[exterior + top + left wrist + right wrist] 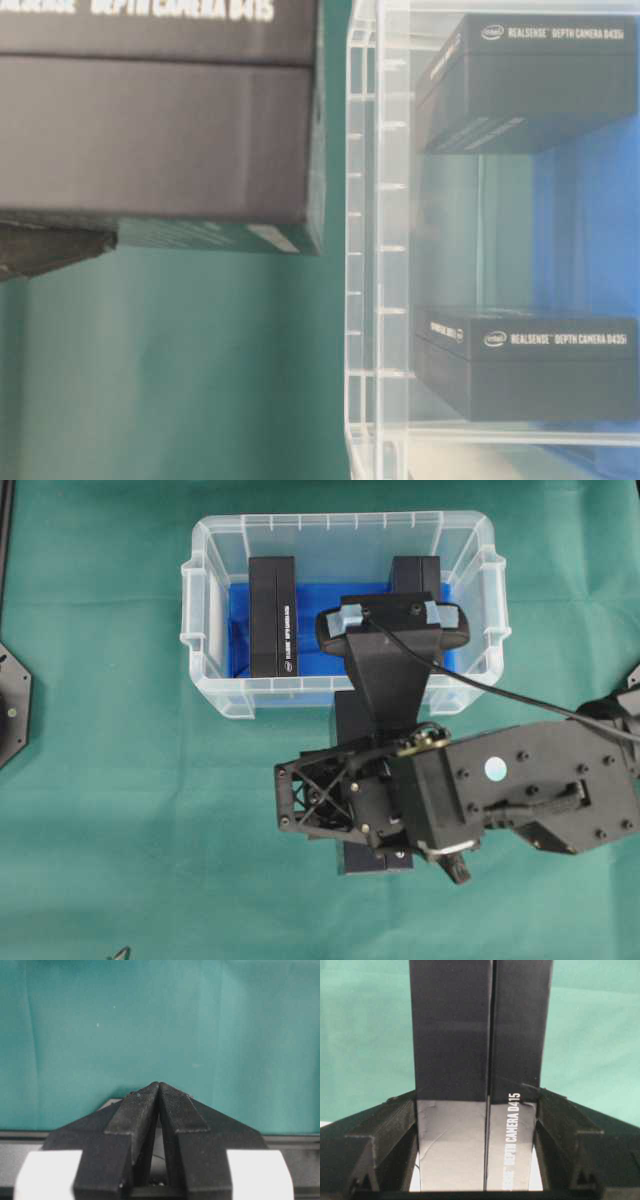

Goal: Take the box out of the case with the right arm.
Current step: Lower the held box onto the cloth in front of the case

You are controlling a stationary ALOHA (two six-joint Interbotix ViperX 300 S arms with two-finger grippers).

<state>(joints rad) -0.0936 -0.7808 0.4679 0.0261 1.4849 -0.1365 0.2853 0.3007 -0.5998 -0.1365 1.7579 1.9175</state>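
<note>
My right gripper should stay closed on the black box for now, because the box hangs above the green cloth in the top view. I should lower the box about 18 cm first, then let go of it.
My right gripper (476,1095) is shut on a black box (451,1035) printed "DEPTH CAMERA D415", with a finger pressed on each long side. In the overhead view this box (375,861) lies under the right gripper (352,802), outside the case and in front of its near wall. The clear case (205,600) with its blue bottom holds two more black boxes: one on the left (272,617) and one on the right (415,572), partly hidden by the wrist camera. My left gripper (159,1085) is shut on nothing above green cloth.
The table-level view shows the held box (150,130) off the cloth, close beside the case wall (365,250), with both other boxes (525,365) to its right. A black arm base (12,705) sits at the left edge. Green cloth covers the table.
</note>
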